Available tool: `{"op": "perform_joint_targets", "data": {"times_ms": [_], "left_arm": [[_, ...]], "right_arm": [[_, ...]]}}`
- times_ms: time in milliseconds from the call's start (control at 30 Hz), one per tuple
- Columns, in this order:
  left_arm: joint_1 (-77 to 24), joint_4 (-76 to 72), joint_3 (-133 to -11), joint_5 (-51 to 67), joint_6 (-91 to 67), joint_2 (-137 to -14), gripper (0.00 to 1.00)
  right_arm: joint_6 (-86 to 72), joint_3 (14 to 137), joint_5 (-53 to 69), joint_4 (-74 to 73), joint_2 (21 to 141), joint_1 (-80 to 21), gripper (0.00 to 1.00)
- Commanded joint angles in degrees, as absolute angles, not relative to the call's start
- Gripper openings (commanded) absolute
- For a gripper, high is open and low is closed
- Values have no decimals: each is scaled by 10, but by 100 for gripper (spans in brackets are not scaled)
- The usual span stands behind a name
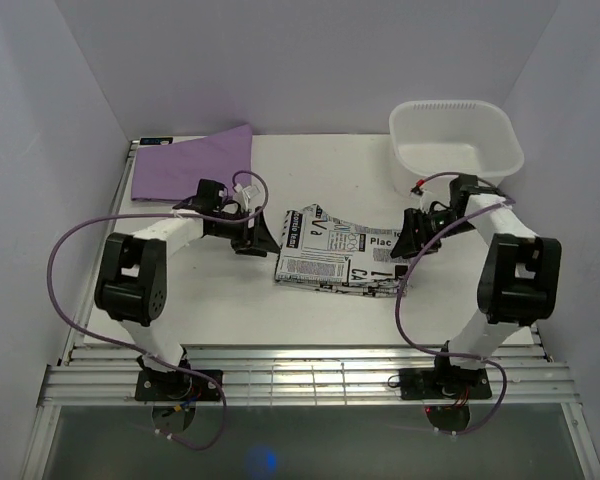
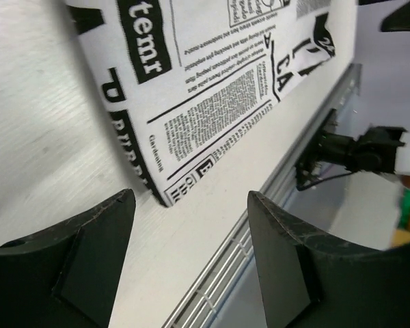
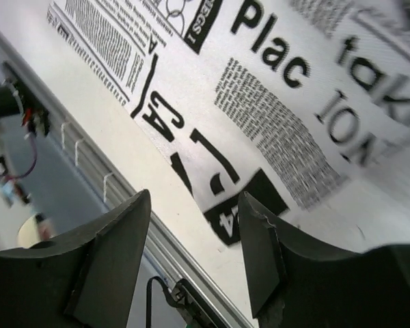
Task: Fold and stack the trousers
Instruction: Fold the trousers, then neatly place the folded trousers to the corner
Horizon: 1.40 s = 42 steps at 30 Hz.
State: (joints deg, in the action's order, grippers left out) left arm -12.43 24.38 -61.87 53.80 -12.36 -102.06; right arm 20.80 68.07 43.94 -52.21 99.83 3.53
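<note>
My right gripper grabs the folded trousers' near corner (image 1: 401, 289) (image 3: 228, 231) opposite my left gripper next, to stack the trousers on the purple cloth.
The trousers (image 1: 338, 250), white with black newspaper print, lie folded into a flat rectangle in the middle of the table. My left gripper (image 1: 263, 240) is open and empty, just off their left edge; the left wrist view shows their near corner (image 2: 191, 130) ahead of the open gripper (image 2: 191, 205). My right gripper (image 1: 407, 243) is open and empty at their right edge; the right wrist view shows the printed cloth (image 3: 260, 116) just beyond the open gripper (image 3: 195, 205).
A plain purple folded cloth (image 1: 192, 165) lies at the back left. A white plastic basket (image 1: 455, 145) stands at the back right. A slatted metal rail (image 1: 310, 375) runs along the table's near edge. White walls close in the sides and back.
</note>
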Motion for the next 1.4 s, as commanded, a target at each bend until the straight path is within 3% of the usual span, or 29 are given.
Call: {"op": "perform_joint_targets", "data": {"times_ms": [0,100,167,233,567,667,767,800,867,900,933,967,1000,1033,1067,1100,1133,1367], "left_arm": [[-110,291,-596,389,-116,-932,77],[-110,237,-523,357,-196,-883,81],[-110,179,-470,379,-266,-850,85],[-110,90,-407,405,-312,-845,85],[-147,-84,-382,414,-440,-968,82],[-162,-83,-392,387,-446,-990,81],[-170,-84,-406,374,-459,-1019,77],[-170,-85,-412,374,-461,-1026,76],[-174,-84,-424,372,-457,-1037,68],[-174,-78,-436,365,-452,-1036,63],[-174,-74,-442,358,-447,-1034,58],[-174,-68,-447,346,-438,-1028,47],[-174,-46,-464,338,-413,-1025,42],[-174,-32,-473,331,-402,-1022,37],[-174,-20,-481,322,-389,-1019,31],[-175,-3,-489,316,-362,-1012,11],[-175,19,-504,309,-349,-1007,3],[-175,102,-554,222,-215,-939,0]], "right_arm": [[138,652,340,-489,906,66,63],[77,602,288,-419,845,75,66],[32,535,273,-346,821,76,74],[6,485,289,-308,812,76,75],[-126,374,318,-127,876,80,80],[-146,363,309,-106,896,76,78],[-158,360,309,-95,925,66,70],[-160,364,312,-93,932,63,61],[-156,376,311,-94,947,58,49],[-155,384,313,-98,953,56,35],[-152,401,315,-98,954,52,29],[-150,409,317,-100,954,48,23],[-149,417,323,-100,948,44,11],[-149,432,324,-98,945,33,8],[-152,439,325,-98,940,26,8],[-154,446,329,-90,930,19,8],[-156,453,327,-85,925,2,8],[-150,547,268,-56,906,-106,8]]}}
